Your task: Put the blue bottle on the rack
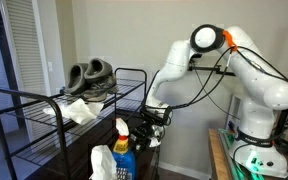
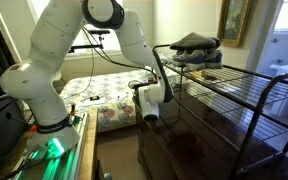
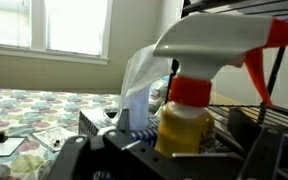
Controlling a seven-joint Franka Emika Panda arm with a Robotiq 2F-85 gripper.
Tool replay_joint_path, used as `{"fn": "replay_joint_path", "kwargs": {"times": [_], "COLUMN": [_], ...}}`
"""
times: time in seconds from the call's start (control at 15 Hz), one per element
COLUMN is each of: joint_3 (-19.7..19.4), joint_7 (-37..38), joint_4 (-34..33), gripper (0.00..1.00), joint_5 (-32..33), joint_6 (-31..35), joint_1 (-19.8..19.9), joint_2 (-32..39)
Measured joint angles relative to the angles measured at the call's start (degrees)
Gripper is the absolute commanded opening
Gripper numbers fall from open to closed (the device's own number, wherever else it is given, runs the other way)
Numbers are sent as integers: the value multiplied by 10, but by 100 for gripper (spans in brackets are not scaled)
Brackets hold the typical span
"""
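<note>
The bottle's yellow upper part [image 3: 184, 129] is still beyond my fingers, so my gripper needs to move about 1 cm outward and about 1 cm down before it closes on the bottle.
The blue bottle [image 1: 123, 153] has a white trigger head, an orange nozzle and a yellow label. It stands upright low in front of the rack [image 1: 44, 110], a black wire rack that also shows in an exterior view [image 2: 234, 100]. In the wrist view the bottle [image 3: 184, 120] fills the middle, very close. My gripper [image 1: 144, 124] is level with the bottle's head, right beside it, and also shows in an exterior view [image 2: 150, 108]. In the wrist view the gripper's [image 3: 179, 160] dark fingers sit wide apart on either side of the bottle, open and not pressing on it.
A pair of dark shoes [image 1: 90, 75] and a white cloth [image 1: 79, 110] lie on the rack's top shelf. A tissue box with a white tissue sticking up [image 1: 103, 163] stands next to the blue bottle. A bed with a patterned cover [image 2: 99, 95] lies behind, under a window.
</note>
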State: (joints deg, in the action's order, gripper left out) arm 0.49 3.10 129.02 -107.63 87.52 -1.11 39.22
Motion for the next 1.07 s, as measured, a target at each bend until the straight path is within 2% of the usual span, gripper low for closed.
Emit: {"fn": "replay_joint_path", "kwargs": {"times": [0.47,0.53,0.6,0.8,1.07], "joint_3": [4,4,4,4,4], "joint_7": [-6,-6,-7,-14,-15], "joint_4": [-34,-35,-35,-35,-38], "gripper": [100,75,74,51,27], "joint_5": [-20,-20,-20,-20,-20], "joint_6": [20,24,27,28,28], "joint_1": [-22,-23,-24,-25,-25], "joint_2": [15,17,20,25,26]}}
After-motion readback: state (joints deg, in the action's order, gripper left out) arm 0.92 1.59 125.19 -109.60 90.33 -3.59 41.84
